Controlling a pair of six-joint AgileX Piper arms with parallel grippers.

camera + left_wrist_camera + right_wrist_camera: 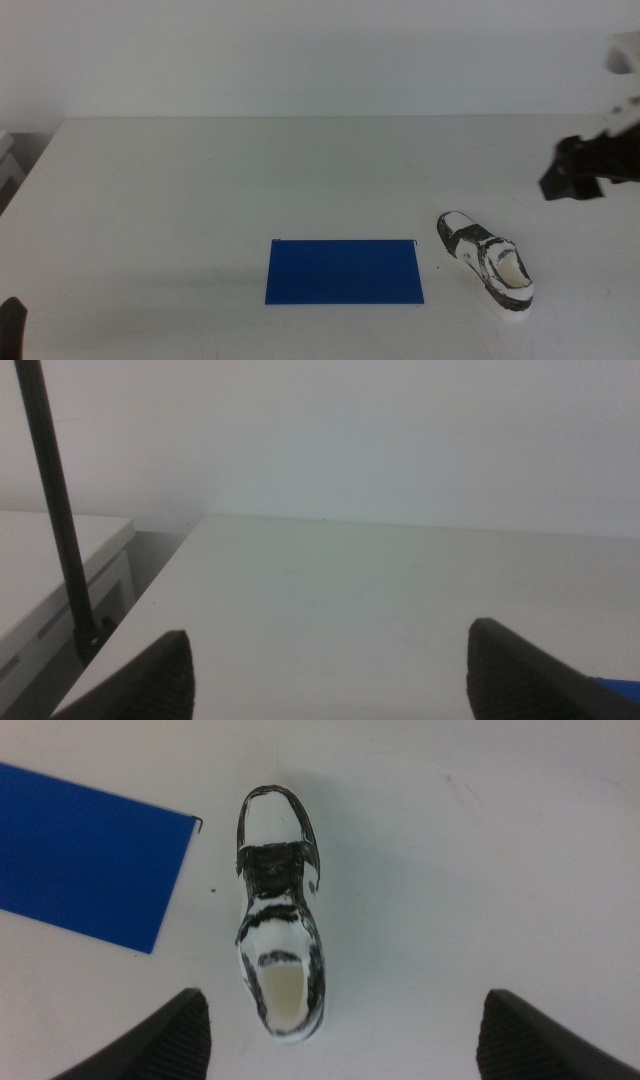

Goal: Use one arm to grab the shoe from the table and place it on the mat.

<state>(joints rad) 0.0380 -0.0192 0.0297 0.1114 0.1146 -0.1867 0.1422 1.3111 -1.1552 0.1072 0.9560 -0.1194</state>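
The long shoe should stay level from toe [455, 222] to heel, so my right gripper should next grab it across its middle [480, 253].
The shoe [487, 262], a white sneaker with black patches and a cream inside, lies on the table [200, 180] just right of the blue mat [344, 270], apart from it. My right gripper [567, 176] hangs above the table, to the right of and behind the shoe. In the right wrist view its jaws stand wide open and empty [350, 1055], with the shoe [278, 920] below, nearer one jaw, and the mat [90, 860] beside it. My left gripper [10, 325] waits at the table's front left corner, open and empty [335, 695].
A thin black pole [55, 510] and a low white unit [50, 570] stand past the table's left edge. A sliver of the mat [615, 682] shows in the left wrist view. A white wall runs behind the table.
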